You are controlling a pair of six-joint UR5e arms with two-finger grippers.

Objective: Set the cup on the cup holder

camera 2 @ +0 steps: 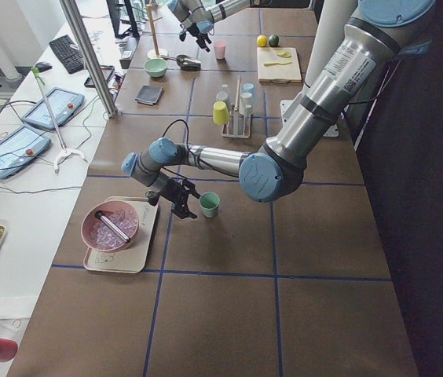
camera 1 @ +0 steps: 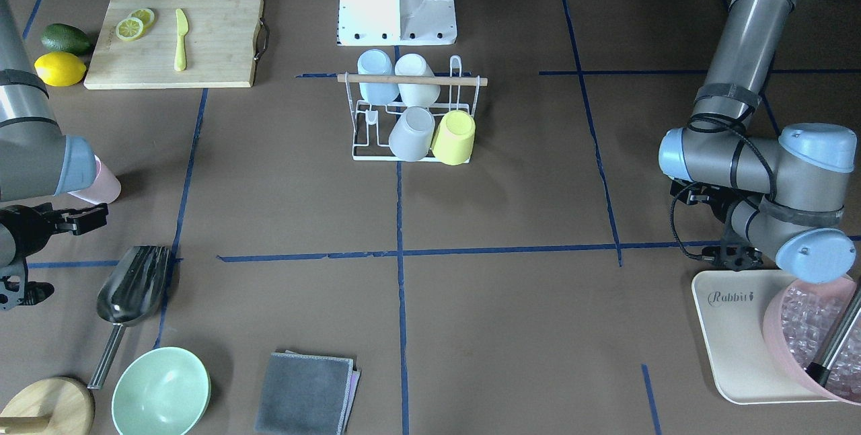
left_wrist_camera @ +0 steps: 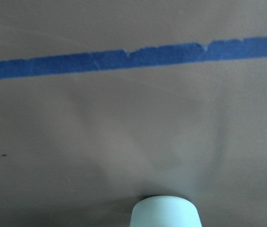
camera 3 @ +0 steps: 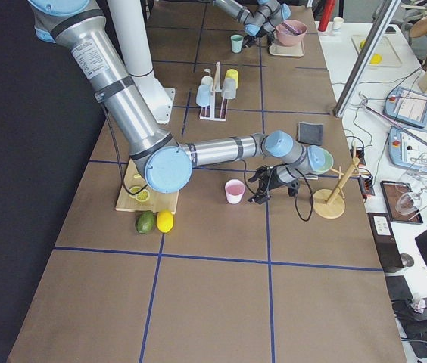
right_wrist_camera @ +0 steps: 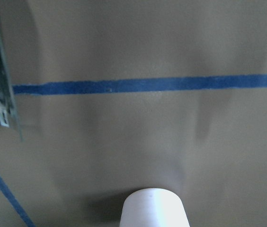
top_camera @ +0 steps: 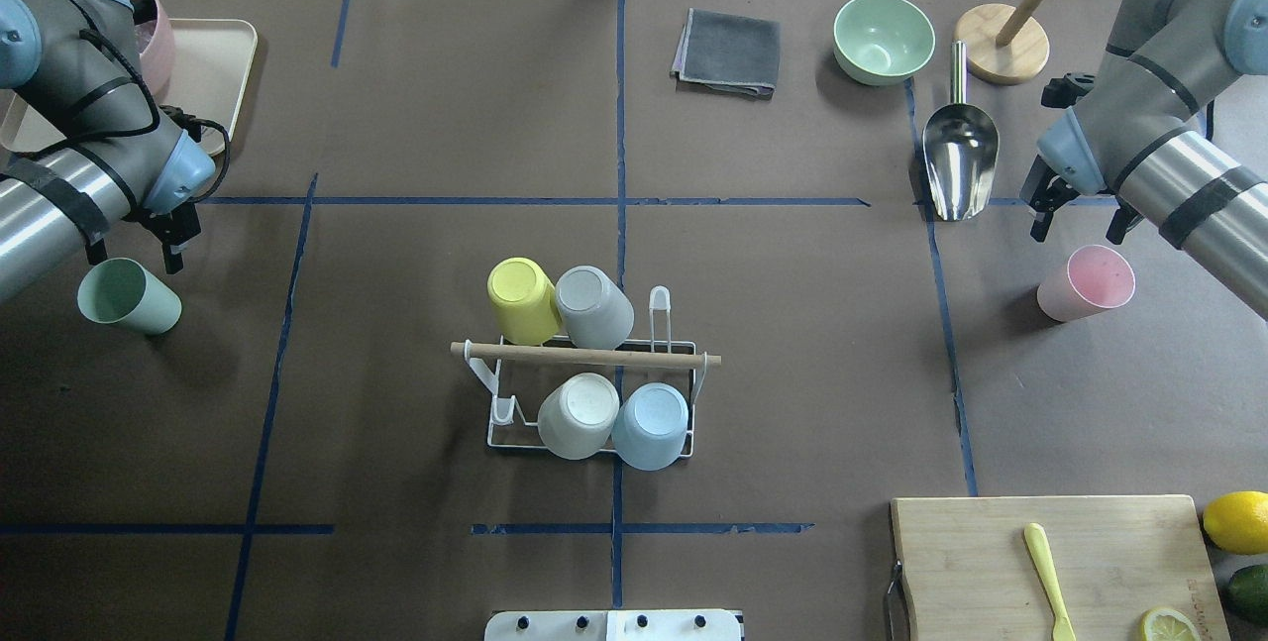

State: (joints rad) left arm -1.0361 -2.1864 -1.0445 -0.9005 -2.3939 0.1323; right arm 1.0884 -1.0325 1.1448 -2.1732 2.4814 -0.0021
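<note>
The green cup needs to go on the cup holder, so my left gripper needs to pick it up next around the sides of its body (left_wrist_camera: 165, 216).
The white wire cup holder (top_camera: 684, 349) with a wooden rod stands mid-table and carries a yellow, a grey, an off-white and a light blue cup. A green cup (top_camera: 129, 296) stands upright at the left. My left gripper (top_camera: 137, 247) is open and empty just beyond it, not touching; the cup's edge shows low in the left wrist view (left_wrist_camera: 165, 211). A pink cup (top_camera: 1087, 282) stands upright at the right. My right gripper (top_camera: 1080, 220) is open and empty just beyond it; that cup shows low in the right wrist view (right_wrist_camera: 155, 208).
A metal scoop (top_camera: 959, 158), a green bowl (top_camera: 883, 38), a wooden stand (top_camera: 1003, 42) and a grey cloth (top_camera: 728, 52) lie at the far right. A cutting board (top_camera: 1050, 562) with lemon and avocado is near right. A tray (top_camera: 213, 66) with a pink bowl is far left.
</note>
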